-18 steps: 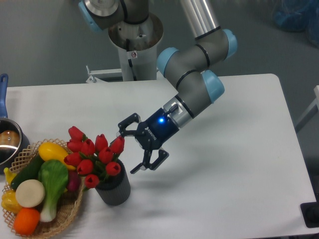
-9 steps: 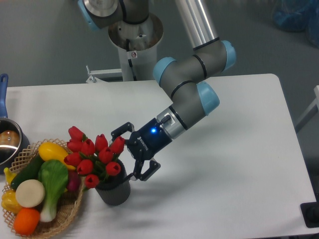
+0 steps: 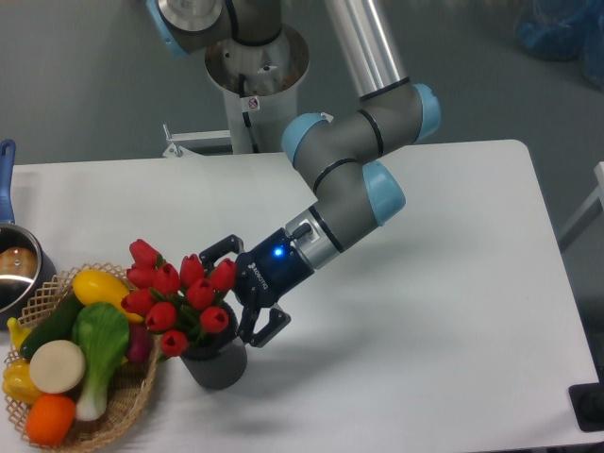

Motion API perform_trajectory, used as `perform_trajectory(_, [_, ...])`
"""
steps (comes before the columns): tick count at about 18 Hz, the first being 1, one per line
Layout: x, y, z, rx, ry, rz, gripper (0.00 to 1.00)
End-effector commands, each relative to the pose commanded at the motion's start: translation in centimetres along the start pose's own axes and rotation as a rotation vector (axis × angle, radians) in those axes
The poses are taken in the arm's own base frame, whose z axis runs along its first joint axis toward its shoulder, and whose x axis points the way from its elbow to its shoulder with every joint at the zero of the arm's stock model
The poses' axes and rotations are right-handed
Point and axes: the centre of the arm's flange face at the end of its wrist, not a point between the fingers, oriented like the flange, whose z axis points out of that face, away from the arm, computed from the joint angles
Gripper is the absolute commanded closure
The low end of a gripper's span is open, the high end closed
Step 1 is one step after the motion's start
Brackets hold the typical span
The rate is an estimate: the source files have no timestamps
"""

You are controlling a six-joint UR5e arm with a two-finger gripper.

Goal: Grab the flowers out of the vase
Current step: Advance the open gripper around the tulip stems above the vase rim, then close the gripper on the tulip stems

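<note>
I will lift the flowers out of the vase (image 3: 217, 364) with my gripper, but first my gripper will grab the flowers (image 3: 175, 294) by their stems just below the red buds.
The flowers (image 3: 175, 294), a bunch of red tulip buds with green leaves, stand in the vase (image 3: 217, 364), a short dark grey ribbed pot near the table's front left. My gripper (image 3: 232, 294) is open. It reaches in from the right at the level of the buds. Its fingers stand on either side of the bunch's right edge, one above by the top bud, one below by the vase's rim. The stems are hidden inside the vase.
A wicker basket (image 3: 121, 415) of vegetables stands right next to the vase on its left. A metal saucepan (image 3: 14, 269) with a blue handle sits at the left edge. The arm's base column (image 3: 255, 90) stands behind the table.
My gripper has moved left and slightly down, from beside the bunch to its right edge, staying open. The flowers and vase have not moved.
</note>
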Motion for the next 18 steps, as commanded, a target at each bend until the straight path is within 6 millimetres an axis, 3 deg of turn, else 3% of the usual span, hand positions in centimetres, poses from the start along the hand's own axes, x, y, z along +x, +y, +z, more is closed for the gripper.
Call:
perform_trajectory(2, [0.02, 0.06, 0.12, 0.0, 0.002, 0.01, 0.0])
perform_trajectory(3, [0.02, 0.06, 0.12, 0.0, 0.002, 0.014, 0.04])
perform_trajectory(5, [0.06, 0.12, 0.14, 0.0, 0.003, 0.013, 0.24])
perform_trajectory(9, [-0.04, 0.03, 0.13, 0.003, 0.002, 0.017, 0.36])
perform_trajectory(12, [-0.06, -0.07, 0.0, 0.005, -0.001, 0.021, 0.53])
perform_trajectory(18, [-0.14, -0.13, -0.11, 0.006, -0.003, 0.024, 0.6])
